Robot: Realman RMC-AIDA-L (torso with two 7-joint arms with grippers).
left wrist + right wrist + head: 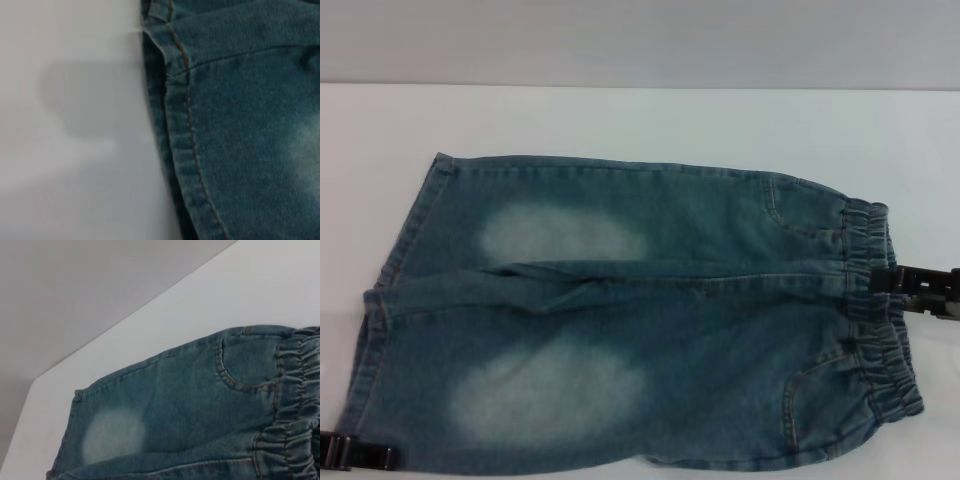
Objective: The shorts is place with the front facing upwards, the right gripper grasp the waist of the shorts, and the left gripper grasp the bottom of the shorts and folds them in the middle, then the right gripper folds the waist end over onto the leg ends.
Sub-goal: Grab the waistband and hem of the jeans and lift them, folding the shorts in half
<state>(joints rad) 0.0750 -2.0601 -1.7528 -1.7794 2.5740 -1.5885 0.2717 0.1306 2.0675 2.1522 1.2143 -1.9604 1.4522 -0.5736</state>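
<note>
The left gripper is beside the stitched hem (363, 388) (182, 150), where bare table shows. It should move about 4 cm toward the hem and about 1 cm down first and only then close on the hem.
Blue denim shorts (640, 320) lie flat on the white table (620, 120), front up, with pale faded patches on both legs. The elastic waistband (875, 330) is at the right and the leg ends (380, 330) are at the left. My right gripper (910, 285) is above the middle of the waistband's outer edge, not touching it. My left gripper (355, 452) is at the near left corner, beside the near leg's hem. The left wrist view shows a stitched hem (182, 150) close up. The right wrist view shows the far leg (165, 410) and the gathered waistband (295, 405).
The table's far edge (640, 88) meets a grey wall behind the shorts. A table corner (35, 382) shows in the right wrist view. Bare white surface lies beyond the shorts and to their left (75, 125).
</note>
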